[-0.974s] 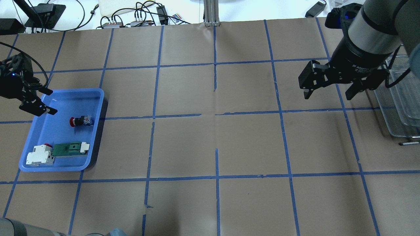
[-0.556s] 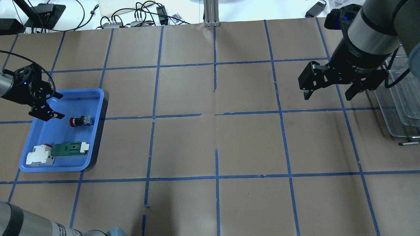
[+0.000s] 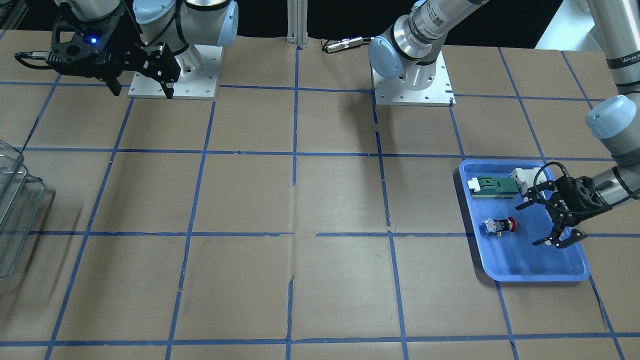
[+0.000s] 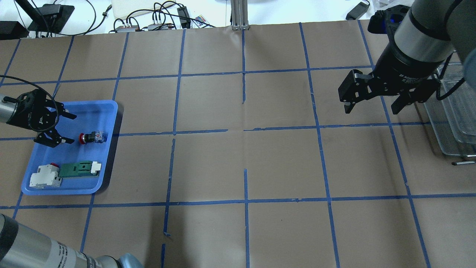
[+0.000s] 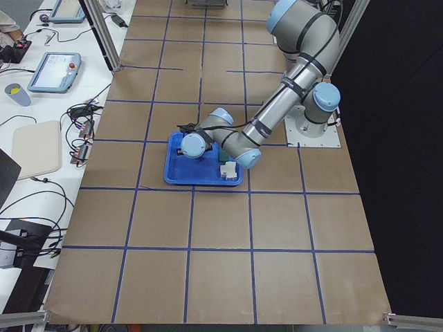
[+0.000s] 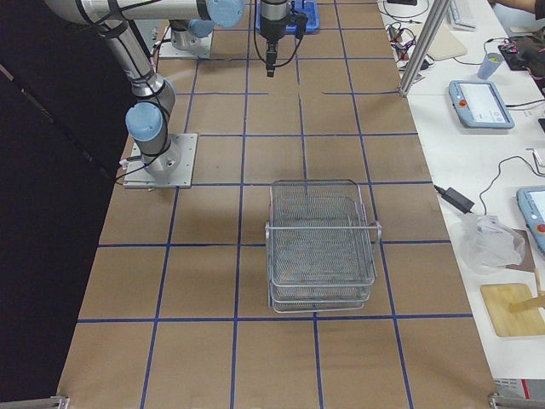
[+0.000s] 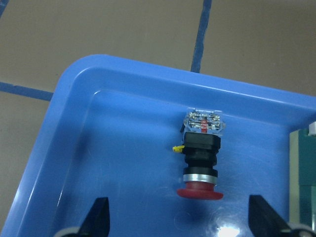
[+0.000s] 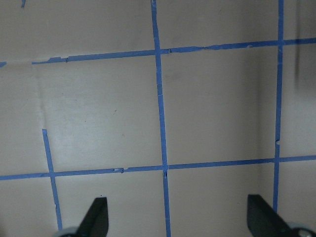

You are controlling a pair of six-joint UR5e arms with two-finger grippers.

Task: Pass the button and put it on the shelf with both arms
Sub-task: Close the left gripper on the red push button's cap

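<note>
My left gripper reaches the button and grabs its red head next, so the button's clear blue block stays free to pass across.
The button lies on its side in the blue tray, red head towards my left gripper. It also shows in the front view and the left wrist view. My left gripper is open and empty, low over the tray, just short of the red head, its fingers spread on either side of the button's line. My right gripper is open and empty, held above the table beside the wire-mesh shelf. The shelf shows whole in the right side view.
A green-and-white block and a white-and-red block lie in the tray's near end. Cables and boxes sit beyond the table's far edge. The right wrist view shows only taped brown paper.
My left gripper has moved over the tray and turned until its open fingers point at the button's red head. The right arm and the button have not moved.
</note>
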